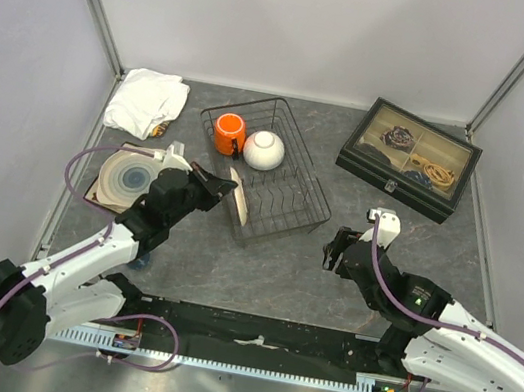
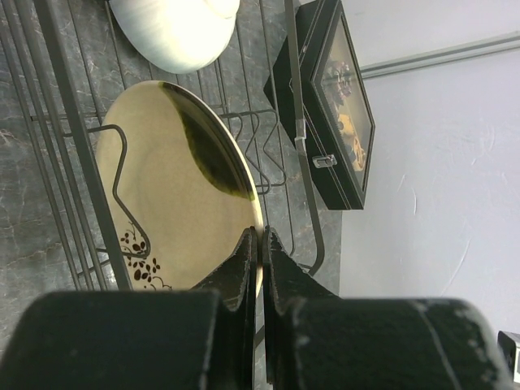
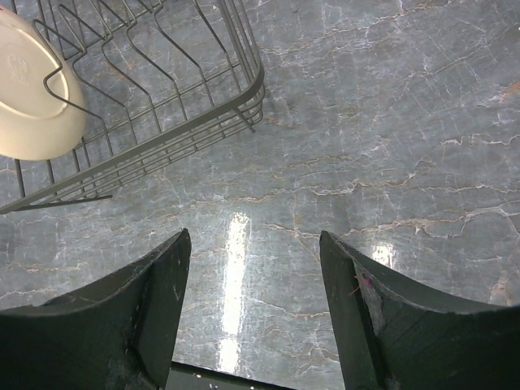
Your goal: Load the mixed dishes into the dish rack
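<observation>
The tan flower-patterned plate (image 1: 237, 199) stands on edge among the dish rack's wires and would stay there. My left gripper should open.
The black wire dish rack (image 1: 313, 205) stands mid-table and holds the orange mug (image 1: 228, 133) and the white bowl (image 1: 263, 150) at its far end. My left gripper (image 1: 226, 187) is shut on the rim of the tan flower-patterned plate (image 1: 237, 199), holding it on edge among the near-left prongs. In the left wrist view the jaws (image 2: 261, 233) pinch the plate (image 2: 171, 187) behind a rack wire (image 2: 77, 138), with the bowl (image 2: 175, 32) beyond. The round ringed plate (image 1: 128, 181) lies flat at the left. My right gripper (image 1: 339, 250) (image 3: 253, 240) is open and empty over bare table.
A black glass-lidded compartment box (image 1: 409, 159) sits at the back right and also shows in the left wrist view (image 2: 325, 106). A white folded cloth (image 1: 147, 100) lies at the back left. The right wrist view shows the rack corner (image 3: 187, 130) and the held plate (image 3: 32, 93).
</observation>
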Available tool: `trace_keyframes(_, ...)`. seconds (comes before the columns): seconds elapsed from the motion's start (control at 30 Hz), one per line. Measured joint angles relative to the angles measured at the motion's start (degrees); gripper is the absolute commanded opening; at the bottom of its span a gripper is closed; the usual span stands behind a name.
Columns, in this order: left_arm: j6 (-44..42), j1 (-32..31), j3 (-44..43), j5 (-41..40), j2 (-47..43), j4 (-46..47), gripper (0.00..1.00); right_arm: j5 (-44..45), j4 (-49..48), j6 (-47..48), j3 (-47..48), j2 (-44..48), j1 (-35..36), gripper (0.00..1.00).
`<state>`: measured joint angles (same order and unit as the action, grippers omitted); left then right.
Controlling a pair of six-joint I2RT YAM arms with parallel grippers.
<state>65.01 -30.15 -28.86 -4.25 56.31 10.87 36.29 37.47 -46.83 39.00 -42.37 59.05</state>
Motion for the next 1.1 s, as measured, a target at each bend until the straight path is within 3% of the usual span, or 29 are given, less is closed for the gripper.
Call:
trace_keyframes(0.23,0.42,0.00,0.46,0.15,-0.66,-0.07,0.02,0.02,0.04,-0.15,-0.09,0.02,0.00,0.73)
trace_keyframes(0.6,1.49,0.00,1.31,0.44,-0.66,-0.44,0.21,0.09,0.57,-0.94,-0.74,1.09,0.00,0.73)
trace_keyframes(0.77,1.86,0.02,1.42,0.52,-0.66,-0.42,0.39,0.07,0.76,-0.94,-0.74,1.07,0.00,0.73)
trace_keyframes(1.1,2.08,0.02,1.51,0.11,-2.75,-1.90,0.49,0.07,0.76,-0.96,-0.74,1.01,0.00,0.73)
